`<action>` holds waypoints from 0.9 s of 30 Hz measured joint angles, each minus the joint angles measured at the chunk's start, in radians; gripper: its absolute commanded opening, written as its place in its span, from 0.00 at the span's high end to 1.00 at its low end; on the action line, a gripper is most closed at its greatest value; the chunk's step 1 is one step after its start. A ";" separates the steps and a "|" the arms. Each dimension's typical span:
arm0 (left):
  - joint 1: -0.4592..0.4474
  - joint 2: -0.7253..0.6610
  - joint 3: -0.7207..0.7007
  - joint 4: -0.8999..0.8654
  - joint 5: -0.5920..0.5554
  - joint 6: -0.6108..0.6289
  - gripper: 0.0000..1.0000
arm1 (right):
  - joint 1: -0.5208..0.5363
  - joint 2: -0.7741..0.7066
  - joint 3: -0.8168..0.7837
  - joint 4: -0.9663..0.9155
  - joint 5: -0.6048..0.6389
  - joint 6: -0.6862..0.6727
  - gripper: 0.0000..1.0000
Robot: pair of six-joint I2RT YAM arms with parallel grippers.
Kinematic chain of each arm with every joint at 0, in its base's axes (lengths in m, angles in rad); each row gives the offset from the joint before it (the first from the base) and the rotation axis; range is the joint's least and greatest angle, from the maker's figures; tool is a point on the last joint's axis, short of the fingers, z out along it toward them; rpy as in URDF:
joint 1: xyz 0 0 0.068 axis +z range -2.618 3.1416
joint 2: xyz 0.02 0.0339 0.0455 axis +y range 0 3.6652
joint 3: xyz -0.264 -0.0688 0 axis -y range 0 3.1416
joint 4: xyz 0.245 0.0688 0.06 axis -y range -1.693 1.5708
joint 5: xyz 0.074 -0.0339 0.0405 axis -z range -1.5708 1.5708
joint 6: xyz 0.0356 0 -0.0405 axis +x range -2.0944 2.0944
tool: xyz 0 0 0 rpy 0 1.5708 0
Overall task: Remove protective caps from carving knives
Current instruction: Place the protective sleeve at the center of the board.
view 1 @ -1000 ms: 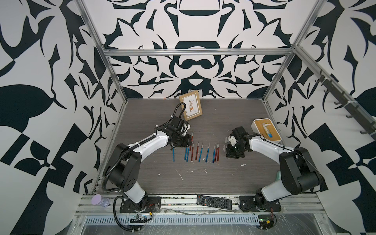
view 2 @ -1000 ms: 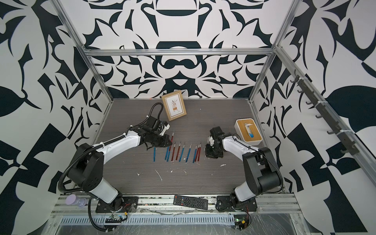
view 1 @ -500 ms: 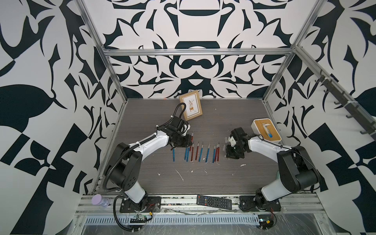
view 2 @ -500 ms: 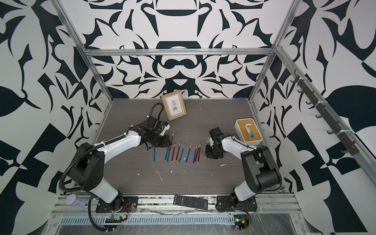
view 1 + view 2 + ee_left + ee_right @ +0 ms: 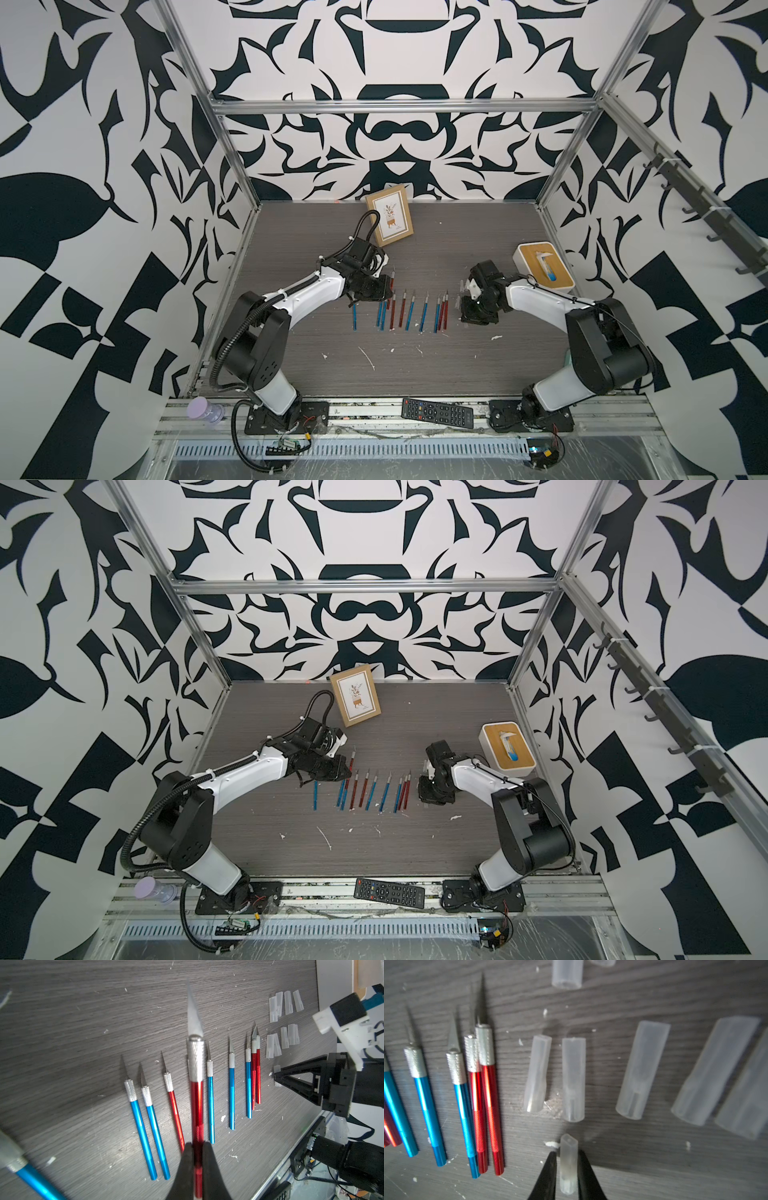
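The protective cap (image 5: 568,1164) is lying flat against the tabletop between my fingers, near the loose caps. My right gripper should release the protective cap now.
My left gripper (image 5: 197,1147) is shut on the handle of a red carving knife (image 5: 196,1105), which I hold above the table with its blade bare. It shows in both top views (image 5: 392,277) (image 5: 352,757). Several blue and red carving knives (image 5: 409,309) lie in a row on the table, blades bare. To their right lie several loose protective caps (image 5: 285,1002), also seen in the right wrist view (image 5: 574,1079). My right gripper (image 5: 566,1159) is low over the table beside them. One protective cap (image 5: 568,1165) sits between its jaws, which stand slightly apart from it.
A framed picture (image 5: 390,218) leans at the back. A white box with a wooden top (image 5: 542,266) stands at the right wall. A black remote (image 5: 437,412) lies on the front rail. White flecks (image 5: 368,357) dot the table in front of the knives.
My right gripper's jaws have parted a little round the cap. Both arms stay about where they were, and the left still holds the red knife.
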 measured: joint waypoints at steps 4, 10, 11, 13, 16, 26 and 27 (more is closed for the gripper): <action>0.000 0.000 0.000 0.000 -0.002 0.000 1.00 | 0.000 -0.001 0.000 0.000 0.002 0.000 0.77; 0.000 0.000 0.000 -0.002 -0.005 0.000 1.00 | 0.000 -0.003 0.011 -0.018 0.021 -0.004 0.74; 0.000 0.000 0.000 -0.004 -0.007 0.000 1.00 | 0.000 -0.005 0.015 -0.026 0.025 -0.005 0.73; 0.000 0.000 0.000 -0.006 -0.010 0.000 1.00 | 0.000 -0.019 0.026 -0.043 0.031 -0.010 0.70; 0.000 0.000 0.000 -0.009 -0.014 0.000 1.00 | 0.000 -0.053 0.055 -0.069 0.037 -0.016 0.66; 0.001 0.000 0.000 -0.035 -0.040 0.012 1.00 | 0.000 -0.072 0.193 -0.093 0.045 -0.030 0.23; 0.001 0.000 0.000 -0.038 -0.043 0.013 1.00 | 0.000 -0.066 0.206 -0.090 0.044 -0.031 0.19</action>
